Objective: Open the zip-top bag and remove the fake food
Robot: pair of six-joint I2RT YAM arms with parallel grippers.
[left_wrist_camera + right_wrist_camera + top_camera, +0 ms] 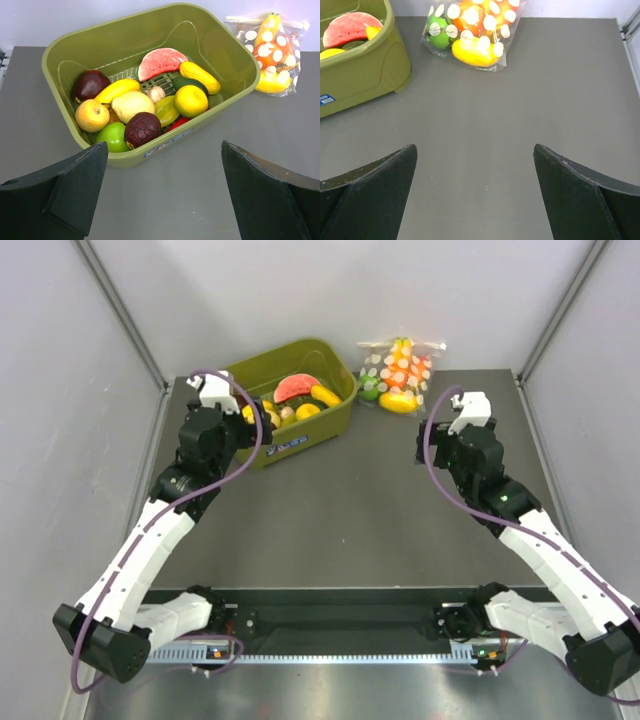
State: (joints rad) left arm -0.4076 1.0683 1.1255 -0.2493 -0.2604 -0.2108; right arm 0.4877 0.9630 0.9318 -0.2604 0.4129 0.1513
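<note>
My right gripper is going to pinch the zip-top bag by its loose side edge [431, 376] [513, 34] away from the tub next. The zip will stay free to open.
The zip-top bag [400, 375] leans against the back wall at the far edge of the table, right of the tub, with white dots all over it. It holds the fake food: a yellow banana bunch [472, 52], a round green piece [439, 39] and orange and red pieces [475, 17]. The bag also shows at the top right of the left wrist view [272, 50]. My left gripper [165, 147] is open and empty, just in front of the tub's near wall. My right gripper [475, 147] is open and empty over bare table, well short of the bag.
An olive-green tub [335, 420] stands at the far left-centre with several toy fruits in it, among them a pink watermelon slice [161, 61] and a dark purple fruit [142, 128]. Grey walls close in the table on three sides.
</note>
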